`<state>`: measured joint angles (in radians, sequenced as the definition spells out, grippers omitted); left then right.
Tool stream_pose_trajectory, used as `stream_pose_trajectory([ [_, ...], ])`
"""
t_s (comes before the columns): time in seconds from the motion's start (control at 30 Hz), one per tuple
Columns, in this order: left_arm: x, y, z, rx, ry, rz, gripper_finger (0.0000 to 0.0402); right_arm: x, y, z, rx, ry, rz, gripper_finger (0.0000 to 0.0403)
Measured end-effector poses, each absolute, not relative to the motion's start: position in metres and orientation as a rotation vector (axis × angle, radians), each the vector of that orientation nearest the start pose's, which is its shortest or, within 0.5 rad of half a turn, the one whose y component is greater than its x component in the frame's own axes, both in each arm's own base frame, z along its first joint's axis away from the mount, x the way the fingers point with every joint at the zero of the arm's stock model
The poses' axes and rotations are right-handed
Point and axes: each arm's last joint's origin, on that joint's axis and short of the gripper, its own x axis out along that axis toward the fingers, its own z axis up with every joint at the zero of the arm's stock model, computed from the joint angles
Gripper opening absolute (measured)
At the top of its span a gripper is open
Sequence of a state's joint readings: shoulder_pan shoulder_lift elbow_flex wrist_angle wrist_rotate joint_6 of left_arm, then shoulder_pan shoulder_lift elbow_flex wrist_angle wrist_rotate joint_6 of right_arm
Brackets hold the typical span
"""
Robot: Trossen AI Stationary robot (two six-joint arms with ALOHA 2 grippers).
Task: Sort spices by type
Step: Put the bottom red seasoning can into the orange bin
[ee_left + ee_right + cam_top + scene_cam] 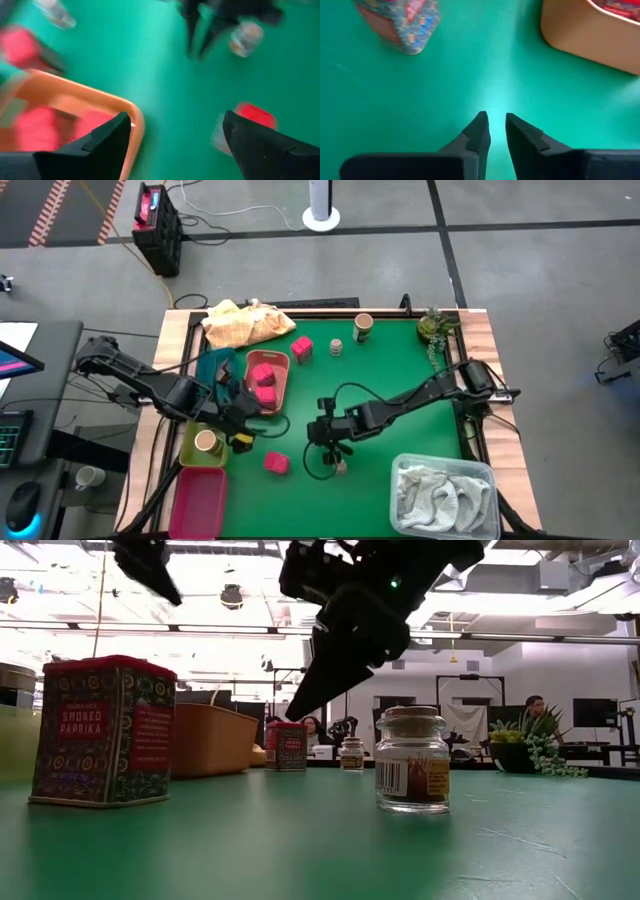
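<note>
My left gripper is going to grab the red seasoning can nearest the magenta tray by its red lid [277,461] next. Then it can add the can to the salmon tray [283,385].
Two red seasoning cans lie in the salmon tray [283,385]. One red seasoning can stands far on the mat and another [277,464] near. A tan cup [206,442] sits in the lime tray [190,448], and another [364,327] stands at the far side. One small jar [336,346] stands far. Another jar [412,760] stands upright on the mat just beside my right gripper [326,448], which is part open, empty and points down. My left gripper [175,135] is open and empty over the salmon tray's near corner. A teal tray lies just left of the salmon tray, partly under my left arm.
A magenta tray [198,502] lies at the near left. A yellow cloth [245,323] lies at the far left, and a clear bin with a white-grey cloth [445,492] stands at the near right. A plant [435,326] stands at the far right. Bare green mat [400,370] lies in the middle.
</note>
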<state>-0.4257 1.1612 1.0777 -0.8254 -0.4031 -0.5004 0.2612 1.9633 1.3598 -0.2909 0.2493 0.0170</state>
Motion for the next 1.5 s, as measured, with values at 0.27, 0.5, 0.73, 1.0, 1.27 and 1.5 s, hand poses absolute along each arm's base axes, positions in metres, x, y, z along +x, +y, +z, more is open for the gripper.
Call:
stream_pose_trajectory([
  [0.27,0.219,-0.123,0.275,-0.061,0.907,-0.013,0.0304,0.395,0.105,0.195,-0.241,0.882,0.019,0.0148],
  [0.5,0.252,-0.152,0.249,-0.013,0.963,-0.060,0.0304,0.380,0.079,0.232,-0.219,0.882,-0.034,0.0210],
  [0.73,0.266,-0.163,0.230,0.061,1.036,-0.098,0.0304,0.367,0.052,0.268,-0.209,0.819,-0.083,0.0237],
  [1.0,0.272,-0.161,0.220,0.078,1.083,-0.127,0.0304,0.359,0.031,0.295,-0.238,0.723,-0.111,0.0235],
  [1.27,0.276,-0.156,0.217,0.051,1.070,-0.139,0.0304,0.350,0.021,0.311,-0.226,0.675,-0.137,0.0235],
  [1.5,0.277,-0.149,0.209,0.057,1.077,-0.138,0.0286,0.350,0.021,0.313,-0.224,0.663,-0.138,0.0234],
])
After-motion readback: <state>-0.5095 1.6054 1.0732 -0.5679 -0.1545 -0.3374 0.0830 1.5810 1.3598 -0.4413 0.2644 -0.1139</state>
